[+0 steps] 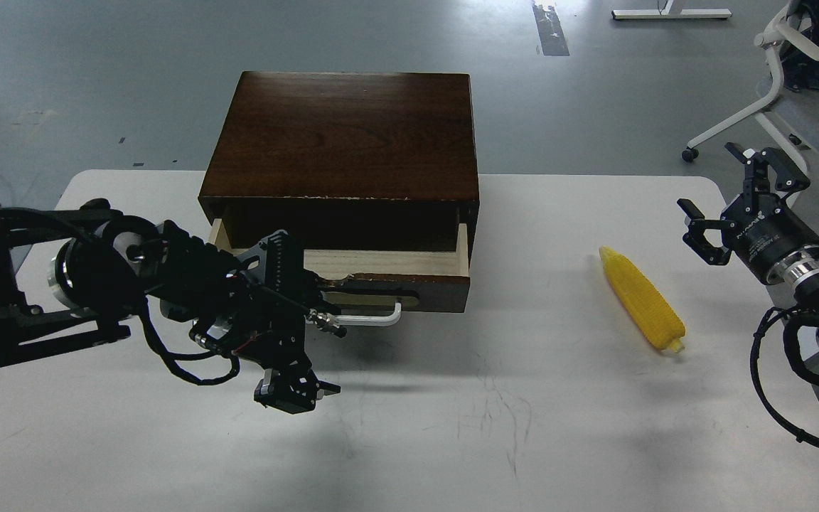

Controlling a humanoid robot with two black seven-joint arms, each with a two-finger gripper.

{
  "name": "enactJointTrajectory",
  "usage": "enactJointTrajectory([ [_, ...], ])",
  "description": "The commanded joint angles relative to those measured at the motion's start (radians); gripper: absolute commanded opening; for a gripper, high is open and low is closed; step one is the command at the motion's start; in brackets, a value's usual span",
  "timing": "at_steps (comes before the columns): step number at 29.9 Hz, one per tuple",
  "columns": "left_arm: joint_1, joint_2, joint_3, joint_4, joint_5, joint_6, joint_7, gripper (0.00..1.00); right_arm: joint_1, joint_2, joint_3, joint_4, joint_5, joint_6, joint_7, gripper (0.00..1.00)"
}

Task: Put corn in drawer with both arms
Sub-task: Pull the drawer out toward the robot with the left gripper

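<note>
The corn still needs to go into the drawer (388, 274). I should next grab it with my right gripper by its thick stem end (662, 331) to place it there.
The yellow corn (641, 298) lies on the white table (523, 427), right of the dark wooden box (342, 135). The drawer (388, 274) is pulled out a little, showing a strip of pale wood inside. My left gripper (310, 320) sits over the left end of the drawer's white bar handle (374, 318). Its dark fingers overlap there, so its hold is unclear. My right gripper (722, 192) is open and empty, above the table's right edge, to the right of the corn and apart from it.
The box stands at the table's back middle. A white office chair (772, 85) stands on the grey floor behind the right gripper. My right arm's cables (779, 398) hang past the table's right edge.
</note>
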Motion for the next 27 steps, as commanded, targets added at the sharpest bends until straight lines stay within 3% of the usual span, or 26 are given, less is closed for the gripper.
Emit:
enactJointTrajectory([
  [1, -0.003, 0.002, -0.016, 0.015, 0.007, 0.003, 0.004, 0.98, 0.002, 0.001, 0.000, 0.000, 0.000, 0.000, 0.000, 1.00],
  [27, -0.020, -0.007, -0.041, 0.018, 0.007, 0.003, 0.004, 0.98, 0.000, 0.001, -0.002, 0.000, 0.000, 0.000, 0.000, 1.00],
])
